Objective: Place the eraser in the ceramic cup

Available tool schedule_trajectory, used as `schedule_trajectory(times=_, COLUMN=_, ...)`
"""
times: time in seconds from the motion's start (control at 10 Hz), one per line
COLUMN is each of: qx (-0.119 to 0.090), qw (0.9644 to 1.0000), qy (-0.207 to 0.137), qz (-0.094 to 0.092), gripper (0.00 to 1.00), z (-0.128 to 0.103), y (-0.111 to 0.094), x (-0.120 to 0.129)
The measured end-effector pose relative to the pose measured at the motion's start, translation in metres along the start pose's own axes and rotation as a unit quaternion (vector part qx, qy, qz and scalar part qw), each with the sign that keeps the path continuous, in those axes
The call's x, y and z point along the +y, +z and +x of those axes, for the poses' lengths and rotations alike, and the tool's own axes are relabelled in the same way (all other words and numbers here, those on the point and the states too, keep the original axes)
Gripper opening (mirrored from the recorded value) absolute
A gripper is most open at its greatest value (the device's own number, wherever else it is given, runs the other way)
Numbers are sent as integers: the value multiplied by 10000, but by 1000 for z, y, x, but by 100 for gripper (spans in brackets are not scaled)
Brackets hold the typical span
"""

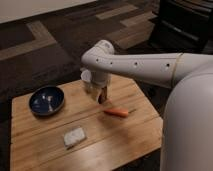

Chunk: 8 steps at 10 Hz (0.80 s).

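The dark upright eraser needs to go into the ceramic cup. My gripper should next grab the eraser by its top end (103,93).
The eraser (103,94), a small dark block with a reddish-brown edge, stands upright on the wooden table (125,145) near its far edge. Just behind it and to the left sits the white ceramic cup (86,76), partly covered by the arm. My gripper (98,91) hangs down from the white arm right at the eraser and in front of the cup. It is open, with the eraser at its right side. I cannot tell whether it touches the eraser.
A wide dark blue bowl (46,100) sits at the left of the table. An orange carrot-like thing (116,112) lies right of the eraser. A pale pad (74,136) lies towards the front. The robot's white body (187,125) fills the right side.
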Motion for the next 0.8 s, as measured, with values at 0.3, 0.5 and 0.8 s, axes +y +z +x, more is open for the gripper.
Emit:
schedule_trajectory(times=0.3, qx=-112, qw=9995, qy=-33, qz=-295, gripper=65, z=-10, y=25, x=-13)
schedule_trajectory(times=0.5, qx=-161, qw=9993, qy=-82, qz=-315, gripper=65, z=-17, y=26, x=-22)
schedule_trajectory(times=0.8, qx=-158, qw=9993, qy=-93, qz=-323, gripper=65, z=-23, y=28, x=-33)
